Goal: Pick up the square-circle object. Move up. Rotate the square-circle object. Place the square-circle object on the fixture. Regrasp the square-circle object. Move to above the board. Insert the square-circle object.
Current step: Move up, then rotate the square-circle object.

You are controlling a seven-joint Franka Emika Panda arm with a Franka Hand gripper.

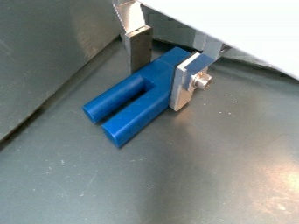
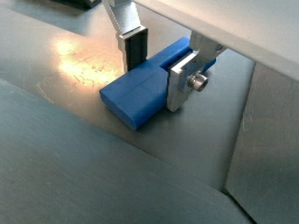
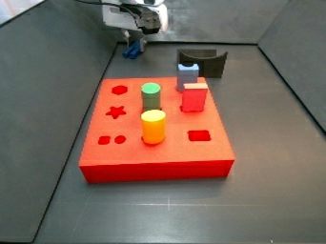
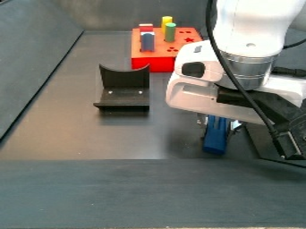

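Note:
The gripper already holds its solid body (image 1: 170,67) behind its pegs, and should next lift the square-circle object to rotate it clear of the table.
The square-circle object (image 1: 131,103) (image 2: 142,91), a dark blue block with two prongs, lies flat on the grey floor. My gripper (image 1: 160,77) (image 2: 156,74) is down around its body and closed on it. One silver finger (image 1: 184,80) rests against the block's side. The other finger (image 2: 132,48) presses against the block's opposite side. In the side views the gripper (image 3: 133,38) (image 4: 216,121) is closed on the blue piece (image 3: 132,49) (image 4: 216,137), well away from the red board (image 3: 152,143) (image 4: 153,55). The dark fixture (image 3: 204,62) (image 4: 122,88) stands empty.
On the board stand a green peg (image 3: 151,93), a yellow peg (image 3: 152,125) and a red peg (image 3: 193,96). A pale blue white-topped piece (image 3: 188,69) sits on the board's corner nearest the fixture. Grey enclosure walls rise close to the gripper.

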